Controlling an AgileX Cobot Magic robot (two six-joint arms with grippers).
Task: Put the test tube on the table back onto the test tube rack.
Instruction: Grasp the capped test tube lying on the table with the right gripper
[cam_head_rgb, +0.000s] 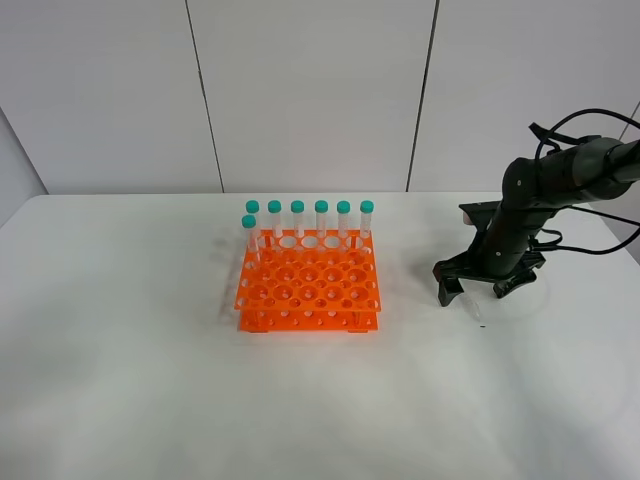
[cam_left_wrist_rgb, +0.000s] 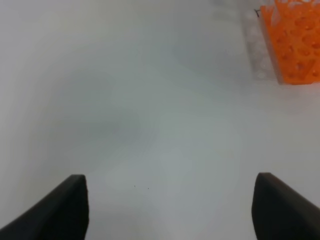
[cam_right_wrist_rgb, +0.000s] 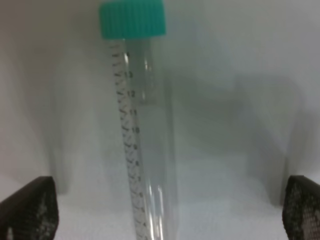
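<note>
The tube's graduated body (cam_right_wrist_rgb: 154, 187) is between my right gripper's fingers, and both fingers meet their shadows on the tabletop, so my right gripper will close on the tube.
The test tube (cam_right_wrist_rgb: 147, 140) lies flat on the white table (cam_head_rgb: 120, 350). It is clear, with printed graduations and a teal cap (cam_right_wrist_rgb: 132, 19). My right gripper (cam_right_wrist_rgb: 166, 212) is open and low over the tube, one finger on each side and not touching it. In the exterior high view the right gripper (cam_head_rgb: 481, 290) is right of the orange test tube rack (cam_head_rgb: 308, 283), and the tube's tip (cam_head_rgb: 476, 314) shows below it. My left gripper (cam_left_wrist_rgb: 172, 210) is open and empty above bare table. The left arm is out of the exterior high view.
Several identical teal-capped tubes (cam_head_rgb: 321, 218) stand in the rack's back row, and one more (cam_head_rgb: 250, 235) stands at its left side. A corner of the rack (cam_left_wrist_rgb: 295, 45) shows in the left wrist view. Cables trail behind the right arm (cam_head_rgb: 560, 175).
</note>
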